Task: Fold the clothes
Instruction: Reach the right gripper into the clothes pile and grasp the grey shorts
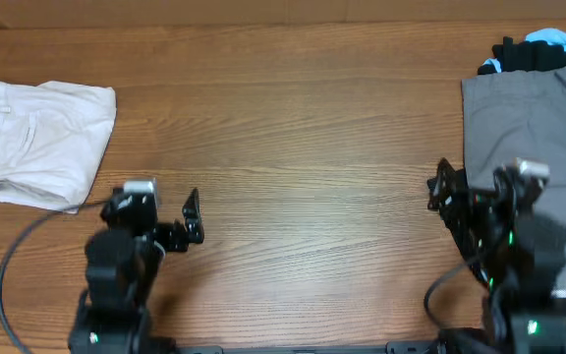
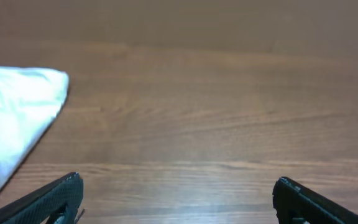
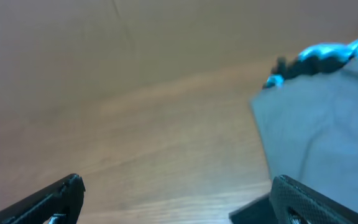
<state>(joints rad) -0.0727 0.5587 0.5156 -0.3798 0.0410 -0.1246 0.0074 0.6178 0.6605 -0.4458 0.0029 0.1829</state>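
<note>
The grey shorts [image 1: 529, 128] need to come onto the table for folding, so my right gripper should next pick them up by the edge of the shorts that faces the empty wood.
Folded cream-white shorts [image 1: 42, 143] lie at the table's left; their corner shows in the left wrist view [image 2: 14, 118]. Grey shorts [image 1: 529, 128] lie spread at the right edge, also in the right wrist view [image 3: 328, 130]. A black garment [image 1: 524, 54] and a light blue one [image 1: 563, 39] are bunched behind them. My left gripper [image 1: 193, 218] is open and empty over bare wood, right of the cream shorts; its fingers show in its wrist view [image 2: 176, 199]. My right gripper [image 1: 442, 192] is open and empty at the grey shorts' left edge [image 3: 176, 199].
The wooden table [image 1: 293, 147] stretches between the two piles. A black cable [image 1: 13, 265] loops by the left arm. The clothes pile at the right runs past the frame edge.
</note>
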